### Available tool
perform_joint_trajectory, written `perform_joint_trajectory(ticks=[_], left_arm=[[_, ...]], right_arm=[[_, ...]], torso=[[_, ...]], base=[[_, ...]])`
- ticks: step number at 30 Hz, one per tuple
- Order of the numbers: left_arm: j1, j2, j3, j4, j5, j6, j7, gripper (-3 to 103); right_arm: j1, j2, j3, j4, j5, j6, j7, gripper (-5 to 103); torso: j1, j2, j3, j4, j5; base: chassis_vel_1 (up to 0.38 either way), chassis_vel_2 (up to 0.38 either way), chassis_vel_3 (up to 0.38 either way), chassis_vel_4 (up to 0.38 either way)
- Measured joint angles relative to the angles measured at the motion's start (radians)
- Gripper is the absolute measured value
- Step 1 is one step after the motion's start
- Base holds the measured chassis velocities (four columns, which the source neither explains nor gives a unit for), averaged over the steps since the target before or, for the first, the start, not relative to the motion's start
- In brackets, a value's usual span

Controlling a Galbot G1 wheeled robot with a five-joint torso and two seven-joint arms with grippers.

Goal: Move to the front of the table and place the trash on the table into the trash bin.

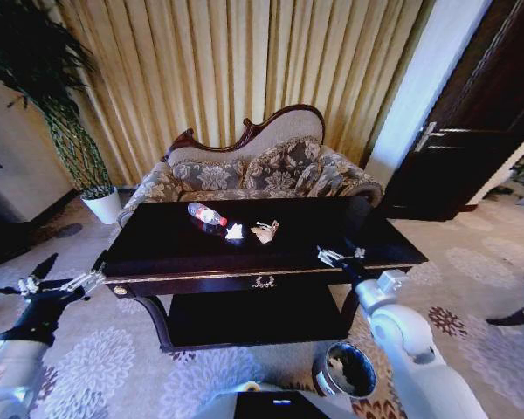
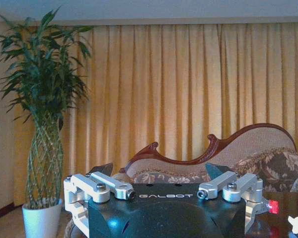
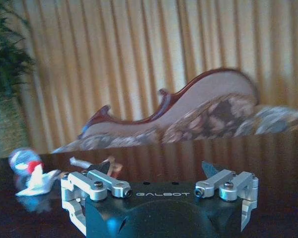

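Note:
My right gripper should next grab the crumpled brown piece of trash beside the white paper scrap (image 1: 235,230) and drop the brown piece into the trash bin (image 1: 345,371).
The dark glossy table (image 1: 157,253) stands in front of me in the head view. On its top lie the trash: a clear bottle with a red label (image 1: 207,214), a crumpled white paper scrap and a crumpled brown piece of trash. The trash bin (image 1: 345,371) sits on the carpet below the table's front right. My right gripper (image 1: 342,250) hovers open over the table's front right edge, short of the trash. Its wrist view shows the gripper (image 3: 156,168) empty, with the bottle (image 3: 22,159) and a scrap (image 3: 37,181) ahead. My left gripper (image 1: 72,264) is open beside the table's left end, also empty in its wrist view (image 2: 159,170).
A carved floral sofa (image 1: 262,170) stands right behind the table, with curtains behind it. A tall plant in a white pot (image 1: 103,205) is at the back left. A dark door (image 1: 472,131) is at the right. Patterned carpet lies open on both sides of the table.

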Motion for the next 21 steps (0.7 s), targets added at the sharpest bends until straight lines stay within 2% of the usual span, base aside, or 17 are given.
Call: perform_joint_trajectory(ticks=[3,10,11,12,13,16,21], left_arm=[[0.002,-0.005,0.001,0.000,-0.010,0.001,-0.010,100],[-0.002,-0.006,-0.001,0.000,-0.019,0.007,-0.022,100],[-0.007,-0.009,-0.001,0.000,-0.022,0.020,-0.035,100],[-0.011,-0.013,0.000,0.000,-0.025,0.028,-0.044,100],[-0.011,-0.013,0.000,0.000,-0.025,0.028,-0.044,100],[-0.014,-0.018,0.000,0.000,-0.026,0.034,-0.050,100],[-0.011,-0.027,-0.005,0.000,-0.028,0.040,-0.054,100]], right_arm=[[0.089,-0.046,-0.080,-0.065,0.047,-0.021,0.001,100],[0.234,-0.086,-0.195,-0.146,0.091,-0.057,0.018,100],[0.319,-0.095,-0.250,-0.188,0.110,-0.070,0.028,100],[0.391,-0.096,-0.299,-0.227,0.119,-0.078,0.035,100],[0.391,-0.096,-0.299,-0.227,0.119,-0.078,0.035,100],[0.506,-0.086,-0.402,-0.317,0.124,-0.085,0.042,100],[0.604,-0.054,-0.498,-0.414,0.123,-0.102,0.059,100]], torso=[[0.000,0.000,0.000,-0.0002,0.0002],[0.001,-0.001,0.001,-0.0002,0.0002],[0.001,-0.001,0.000,-0.0001,-0.0001],[0.001,-0.001,0.001,0.0001,-0.0002],[0.001,-0.001,0.001,0.0001,-0.0002],[0.001,-0.001,0.000,-0.0003,0.0001],[0.001,-0.001,0.001,-0.0001,0.0000]], base=[[0.000,0.000,0.000,0.000],[0.000,0.000,0.000,0.000],[0.000,0.000,0.000,0.000],[0.000,0.000,0.000,0.000],[0.000,0.000,0.000,0.000],[0.000,0.000,0.000,0.000],[0.000,0.000,0.000,0.000]])
